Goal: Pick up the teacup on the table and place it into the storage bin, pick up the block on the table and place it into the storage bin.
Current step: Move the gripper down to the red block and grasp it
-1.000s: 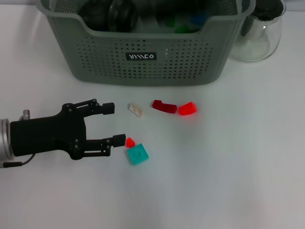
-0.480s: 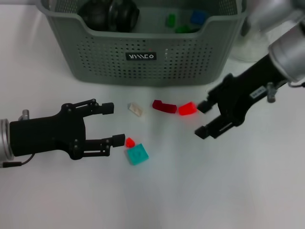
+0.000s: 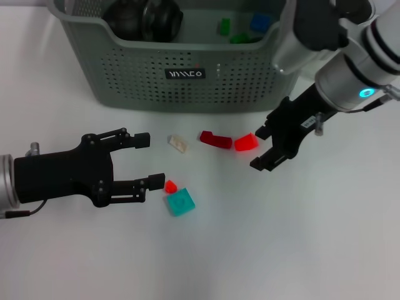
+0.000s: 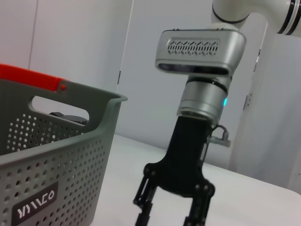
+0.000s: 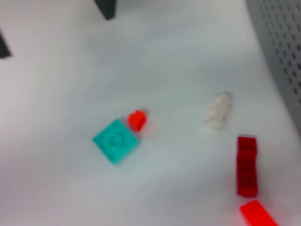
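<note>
My right gripper should lower about 4 cm and move about 3 cm across toward the bright red block (image 3: 245, 142) first. Its fingers are short of the block and would miss it if I closed now.
Several blocks lie on the white table in front of the storage bin (image 3: 187, 75): a white one (image 3: 179, 143), a dark red one (image 3: 215, 139), a bright red one (image 3: 246, 142), a small red one (image 3: 170, 185) and a teal one (image 3: 180, 202). My right gripper (image 3: 258, 150) is open just right of the bright red block, not touching it. My left gripper (image 3: 150, 161) is open beside the small red block. The right wrist view shows the teal block (image 5: 115, 140) and the dark red block (image 5: 247, 165). The teacup is in the bin.
Dark rounded objects (image 3: 144, 15) and green (image 3: 224, 26) and blue (image 3: 257, 22) blocks lie in the bin. In the left wrist view the bin wall (image 4: 56, 155) is close, with the right arm's gripper (image 4: 171, 212) farther off.
My right arm has come in from the right and lowered its open gripper beside the bright red block. The left arm and the blocks have not moved.
</note>
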Tool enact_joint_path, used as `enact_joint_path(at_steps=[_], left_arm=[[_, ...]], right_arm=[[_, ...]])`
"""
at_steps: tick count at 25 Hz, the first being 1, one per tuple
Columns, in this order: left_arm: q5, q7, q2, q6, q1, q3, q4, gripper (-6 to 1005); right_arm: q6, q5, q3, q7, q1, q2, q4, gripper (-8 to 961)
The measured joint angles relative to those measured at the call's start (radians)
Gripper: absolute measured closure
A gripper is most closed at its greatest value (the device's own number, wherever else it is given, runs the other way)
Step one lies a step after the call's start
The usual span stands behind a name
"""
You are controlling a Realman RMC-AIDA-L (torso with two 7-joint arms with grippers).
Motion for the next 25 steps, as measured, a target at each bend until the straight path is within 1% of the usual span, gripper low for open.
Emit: enact_joint_path(at_steps=[4,8,15,21,25], left_arm=[[-0.002,-0.002,-0.002,0.0,-0.001,0.0,-0.001,157],[-0.003,-0.003,-0.004,0.0,-0.003,0.0,-0.001,157],[-0.004,-0.004,-0.005,0.0,-0.003,0.0,-0.002,157],[-0.004,-0.005,-0.006,-0.001,-0.003,0.0,-0.003,157],[-0.004,-0.005,-0.006,-0.002,-0.005,0.0,-0.003,157]], right_arm=[[0.064,0.001,-0.043,-0.001,0.002,0.001,0.01,238],[0.132,0.003,-0.069,-0.005,0.012,0.004,0.053,237],[0.252,0.023,-0.135,-0.002,0.03,0.009,0.129,281],[0.314,0.055,-0.177,-0.001,0.037,0.009,0.161,319],[0.324,0.068,-0.189,0.003,0.038,0.01,0.164,344]])
